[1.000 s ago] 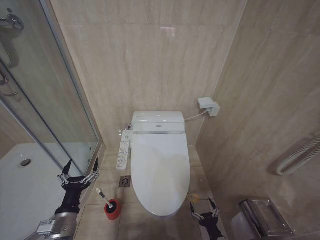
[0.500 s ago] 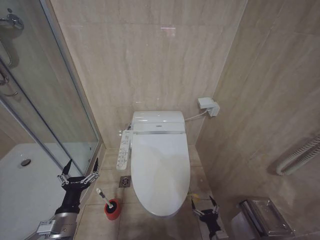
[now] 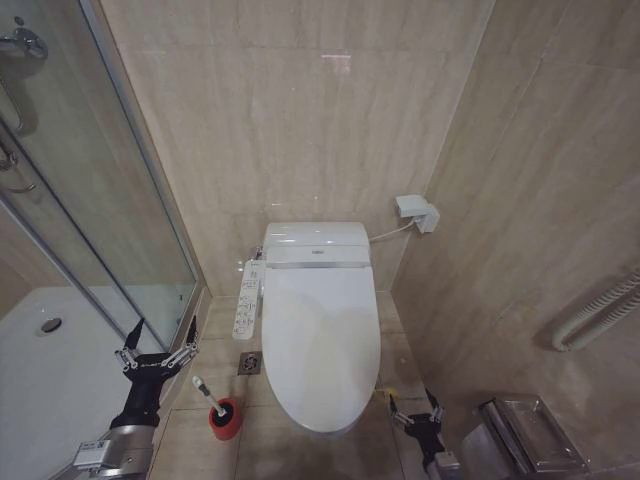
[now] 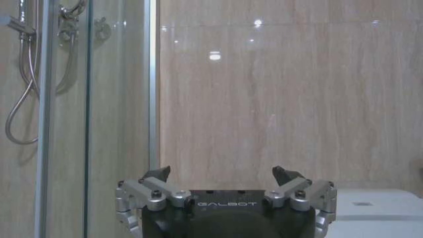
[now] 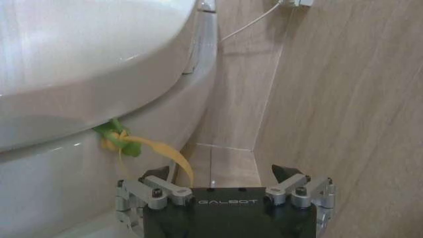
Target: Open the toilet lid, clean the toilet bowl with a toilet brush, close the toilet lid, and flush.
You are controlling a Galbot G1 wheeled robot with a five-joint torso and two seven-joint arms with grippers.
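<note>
My right gripper grabs the thin yellow strap at the lid's edge next, to open the toilet lid, shut with a broad, glossy curve (image 3: pixel 320 345).
The toilet lid (image 3: pixel 322 340) lies shut over the toilet bowl, glossy white, in the middle of the head view. From the right wrist view the toilet lid (image 5: pixel 86 44) overhangs the toilet bowl (image 5: pixel 59 193), and a yellow-green strap (image 5: pixel 123 141) hangs at the lid's edge. My right gripper (image 3: pixel 415 408) stands open low beside the toilet's front right, close to the strap (image 3: pixel 384 394); the same right gripper (image 5: pixel 221 174) is empty, with the strap just ahead. The toilet brush (image 3: pixel 204 392) stands in its red holder (image 3: pixel 225 418) left of the toilet. My left gripper (image 3: pixel 157 352) waits open by the shower, seen as the left gripper (image 4: pixel 223 174).
A control panel (image 3: pixel 248 298) juts out on the toilet's left side, with a floor drain (image 3: pixel 250 362) below it. The glass shower door (image 3: pixel 110 210) stands at left. A metal paper holder (image 3: pixel 530 432) and a wall hose (image 3: pixel 600 310) are at right. The tiled side wall (image 5: pixel 343 99) is close.
My right gripper has edged a little forward and to the right beside the toilet's front. The left arm, brush and lid have not moved.
</note>
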